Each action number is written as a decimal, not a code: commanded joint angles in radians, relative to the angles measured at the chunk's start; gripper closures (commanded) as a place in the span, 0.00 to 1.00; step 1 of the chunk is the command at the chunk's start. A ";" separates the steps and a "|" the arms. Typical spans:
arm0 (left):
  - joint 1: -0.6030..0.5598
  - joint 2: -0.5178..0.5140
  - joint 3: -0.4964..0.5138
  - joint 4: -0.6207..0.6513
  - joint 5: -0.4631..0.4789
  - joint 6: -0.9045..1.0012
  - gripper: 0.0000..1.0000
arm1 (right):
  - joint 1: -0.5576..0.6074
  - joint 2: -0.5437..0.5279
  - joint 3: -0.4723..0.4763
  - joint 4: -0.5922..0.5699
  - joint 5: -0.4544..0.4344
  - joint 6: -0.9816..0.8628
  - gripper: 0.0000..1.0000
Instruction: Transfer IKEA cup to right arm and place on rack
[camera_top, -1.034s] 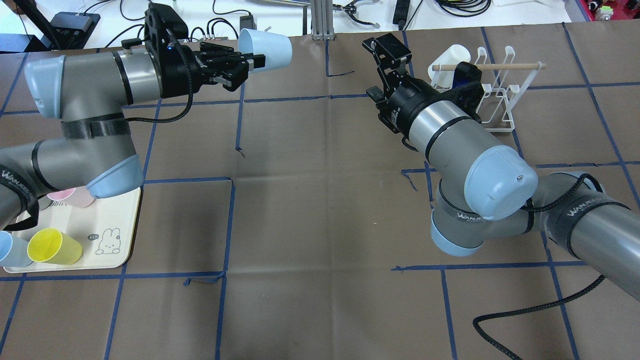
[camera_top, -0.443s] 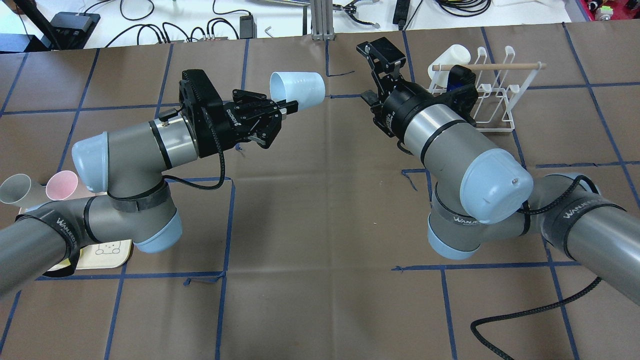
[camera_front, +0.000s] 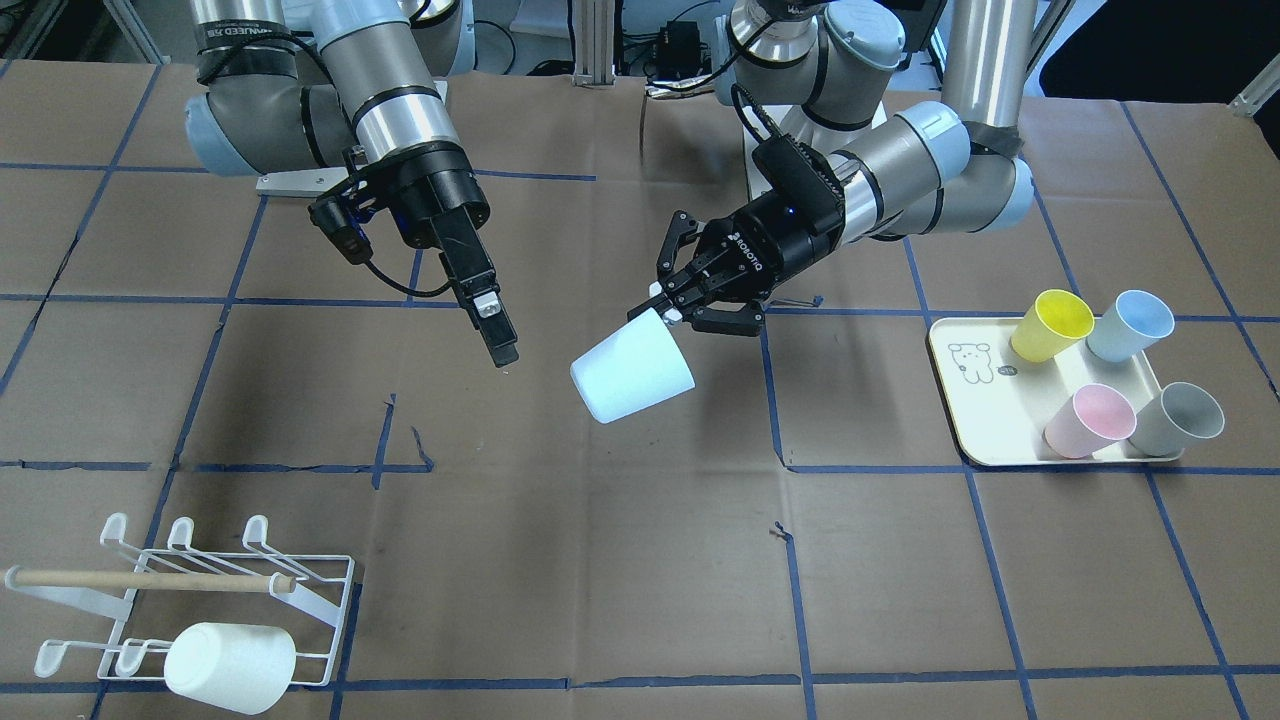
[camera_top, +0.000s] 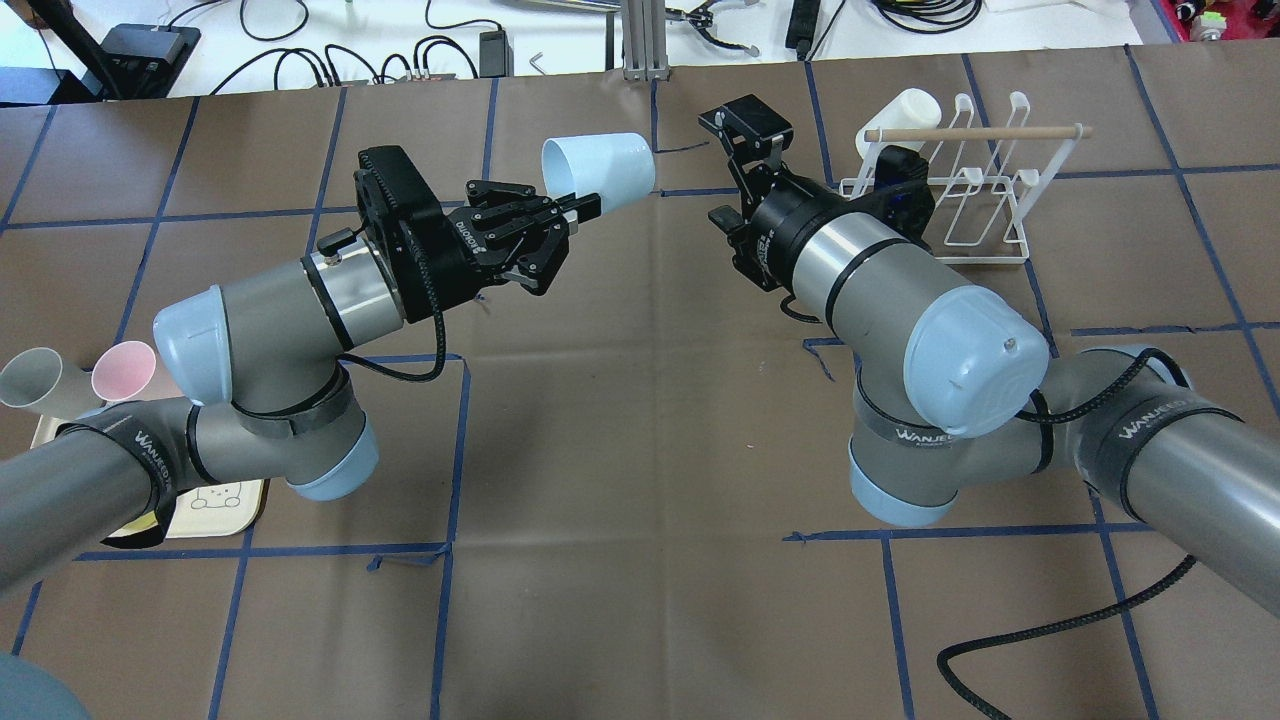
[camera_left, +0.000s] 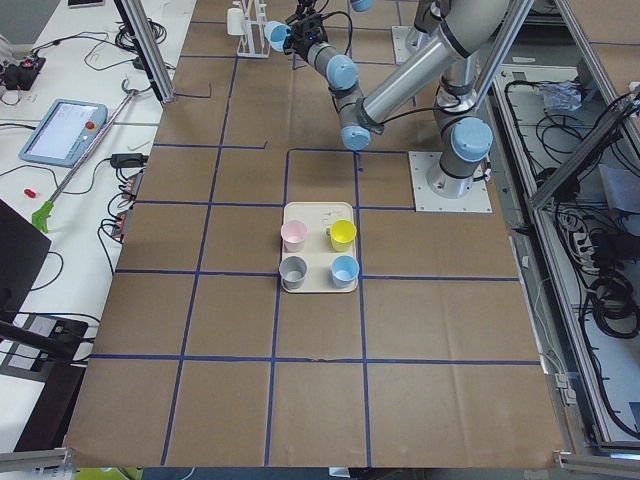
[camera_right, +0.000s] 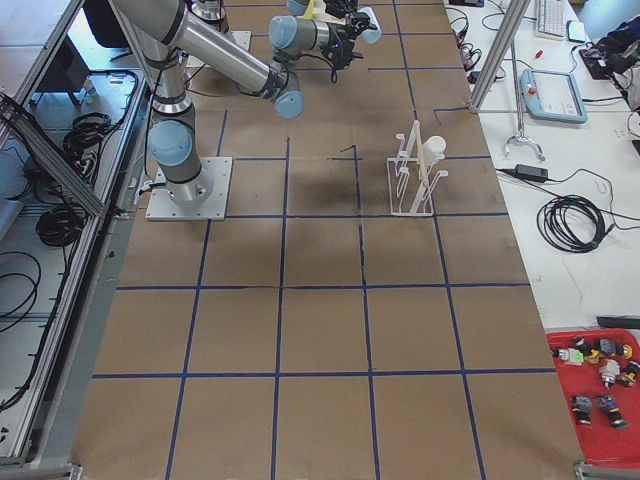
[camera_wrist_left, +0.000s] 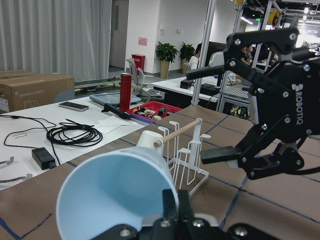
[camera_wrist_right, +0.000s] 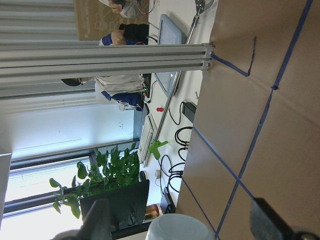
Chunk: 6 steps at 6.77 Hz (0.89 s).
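Observation:
My right gripper is going to grab the light blue cup by its base end (camera_front: 597, 386) next, to leave the cup's open rim free to go onto the rack.
My left gripper (camera_top: 580, 207) is shut on the rim of a light-blue cup (camera_top: 605, 170) and holds it sideways above the table's far middle, base pointing at my right gripper. It shows the same in the front view (camera_front: 665, 312), with the cup (camera_front: 632, 378) below it. My right gripper (camera_front: 503, 355) is open and empty, a short gap from the cup's base. In the left wrist view its two fingers (camera_wrist_left: 220, 155) stand wide apart beyond the cup (camera_wrist_left: 115, 195). The white wire rack (camera_top: 985, 180) stands behind the right gripper (camera_top: 748, 125).
A white cup (camera_front: 230, 668) lies on the rack (camera_front: 300, 575). A cream tray (camera_front: 975, 420) on my left side holds yellow, blue, pink and grey cups. Cables and equipment lie along the table's far edge (camera_top: 450, 50).
My left arm has swung the cup from the far left toward the table's middle. My right gripper has moved left, away from the rack and toward the cup.

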 joint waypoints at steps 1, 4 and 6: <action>-0.004 0.002 0.006 0.007 0.002 -0.018 0.91 | 0.012 -0.013 -0.009 0.061 -0.001 0.036 0.00; -0.007 -0.001 0.006 0.007 0.001 -0.019 0.89 | 0.060 -0.012 -0.078 0.167 0.001 0.131 0.02; -0.007 -0.001 0.006 0.007 0.001 -0.021 0.89 | 0.072 -0.007 -0.083 0.176 0.001 0.165 0.02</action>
